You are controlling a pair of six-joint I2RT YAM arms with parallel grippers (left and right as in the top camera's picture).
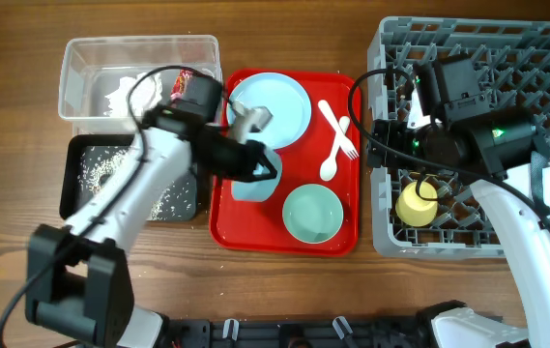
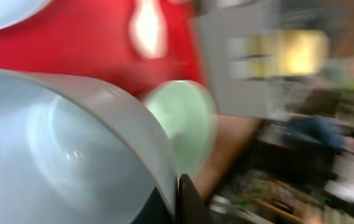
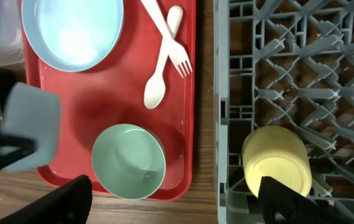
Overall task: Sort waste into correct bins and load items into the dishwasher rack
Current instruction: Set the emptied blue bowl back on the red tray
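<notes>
My left gripper holds the bowl tilted above the red tray's flat bottom and should keep its hold, as the bowl would fall onto the tray at a tilt if I opened now.
My left gripper (image 1: pixel 263 162) is shut on the rim of a pale blue-green bowl (image 1: pixel 248 182) and holds it tilted above the red tray's left side; that bowl fills the left wrist view (image 2: pixel 58 162), with the jaws (image 2: pixel 178 200) pinching its edge. A second bowl (image 1: pixel 313 214) stands upright on the tray, and also shows in the right wrist view (image 3: pixel 129 162). The pale blue plate (image 1: pixel 279 101), white spoon (image 1: pixel 329 166) and fork (image 1: pixel 337 130) lie on the tray. The yellow cup (image 1: pixel 416 205) lies in the grey dishwasher rack (image 1: pixel 506 58). My right gripper (image 3: pixel 177 205) is open and empty above the rack's left edge.
The red tray (image 1: pixel 255 234) sits between the bins and the rack. The clear tub (image 1: pixel 91 58) at the back left holds a white tissue (image 1: pixel 123 93) and a red wrapper (image 1: pixel 184 81). The black tray (image 1: pixel 73 184) in front of it holds crumbs.
</notes>
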